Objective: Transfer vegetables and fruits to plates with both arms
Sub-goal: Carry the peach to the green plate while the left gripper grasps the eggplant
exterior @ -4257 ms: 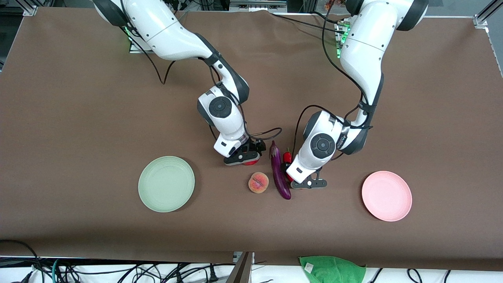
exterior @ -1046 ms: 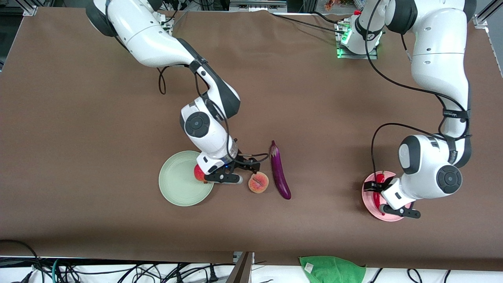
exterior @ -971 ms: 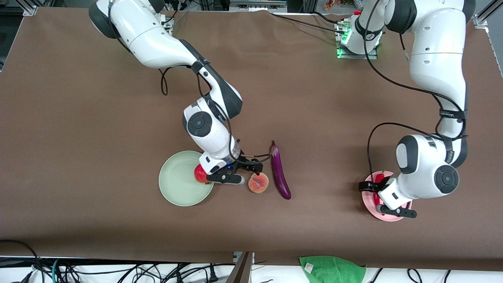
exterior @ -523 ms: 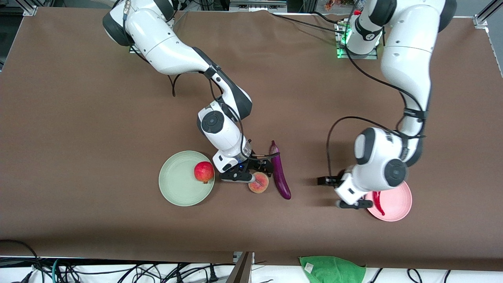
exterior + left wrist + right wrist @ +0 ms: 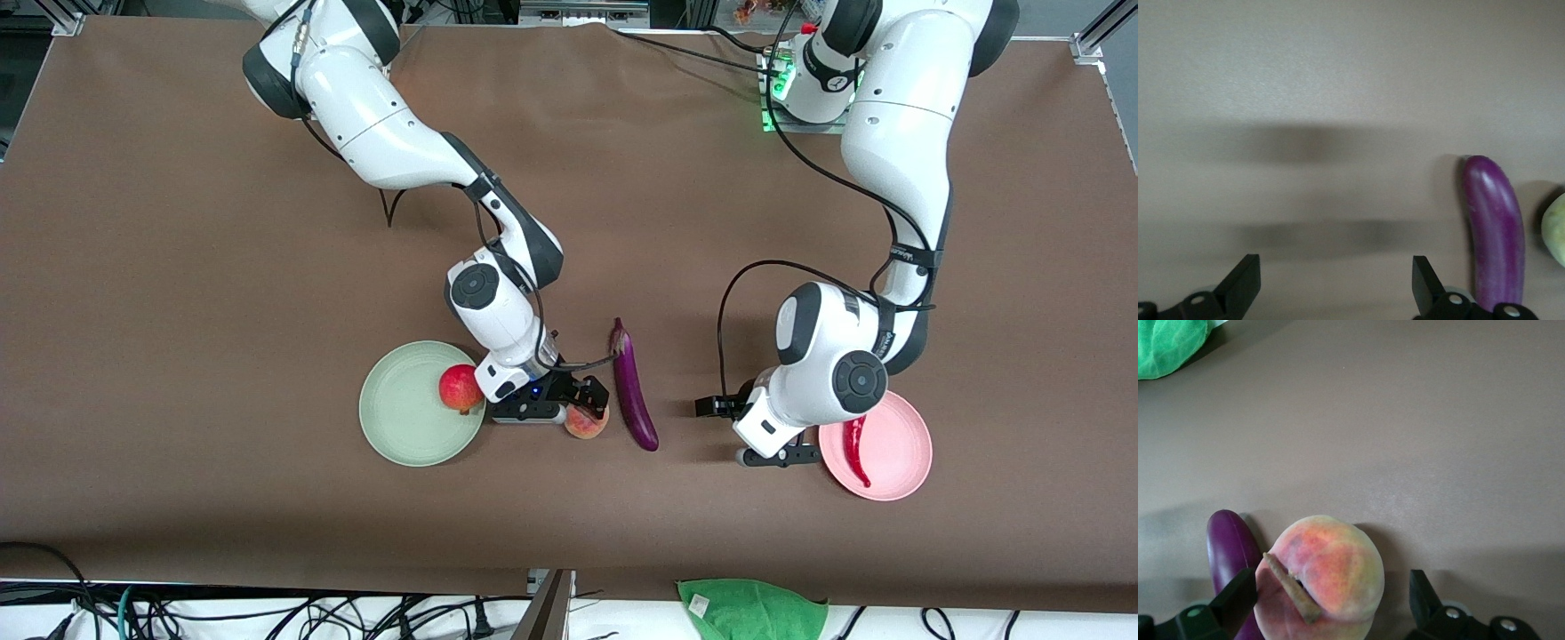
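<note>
The robot's right gripper should close on the peach now, as its fingers are on either side of the peach in the right wrist view, low over the table.
The red apple-like fruit sits on the mint green plate, at the rim nearest the peach. My right gripper is open and low around the orange-pink peach, which shows between its fingers in the right wrist view. The purple eggplant lies on the table beside the peach. The red chili pepper lies on the pink plate. My left gripper is open and empty, over the table between the eggplant and the pink plate. The left wrist view shows the eggplant.
A green cloth lies at the table's edge nearest the front camera; it also shows in the right wrist view. Both arms reach over the table's middle. Brown table stretches bare toward the right arm's end.
Both grippers let go: the apple now rests on the green plate, the chili on the pink plate. My right gripper has moved onto the peach. My left gripper has moved toward the eggplant.
</note>
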`<action>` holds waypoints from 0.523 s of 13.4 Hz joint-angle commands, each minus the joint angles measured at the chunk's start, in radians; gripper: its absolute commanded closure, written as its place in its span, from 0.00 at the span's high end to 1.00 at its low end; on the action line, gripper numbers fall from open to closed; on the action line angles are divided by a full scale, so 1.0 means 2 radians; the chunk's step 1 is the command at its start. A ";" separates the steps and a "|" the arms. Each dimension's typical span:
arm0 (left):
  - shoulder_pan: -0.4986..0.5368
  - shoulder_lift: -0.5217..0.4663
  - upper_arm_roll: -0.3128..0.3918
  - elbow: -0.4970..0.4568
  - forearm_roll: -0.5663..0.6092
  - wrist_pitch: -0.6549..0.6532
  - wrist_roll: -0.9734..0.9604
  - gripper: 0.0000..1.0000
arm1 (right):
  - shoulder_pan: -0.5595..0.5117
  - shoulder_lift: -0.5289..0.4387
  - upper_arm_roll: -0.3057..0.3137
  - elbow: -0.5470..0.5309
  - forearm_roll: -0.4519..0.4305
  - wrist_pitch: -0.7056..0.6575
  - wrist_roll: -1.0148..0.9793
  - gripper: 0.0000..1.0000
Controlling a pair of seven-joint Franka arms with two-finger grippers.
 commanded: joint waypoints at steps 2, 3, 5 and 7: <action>-0.018 -0.003 0.006 -0.007 -0.014 0.011 -0.019 1.00 | 0.007 0.019 -0.003 0.019 0.001 -0.001 -0.003 1.00; -0.021 -0.004 0.006 -0.007 -0.014 0.011 -0.026 1.00 | 0.008 0.019 -0.003 0.018 0.001 0.000 -0.003 0.94; -0.030 -0.003 0.006 -0.007 -0.014 0.012 -0.043 1.00 | 0.006 0.013 -0.003 0.017 0.007 -0.005 -0.008 0.43; -0.037 -0.003 0.006 -0.008 -0.014 0.022 -0.058 1.00 | -0.001 -0.001 0.000 0.017 0.009 -0.039 -0.012 0.14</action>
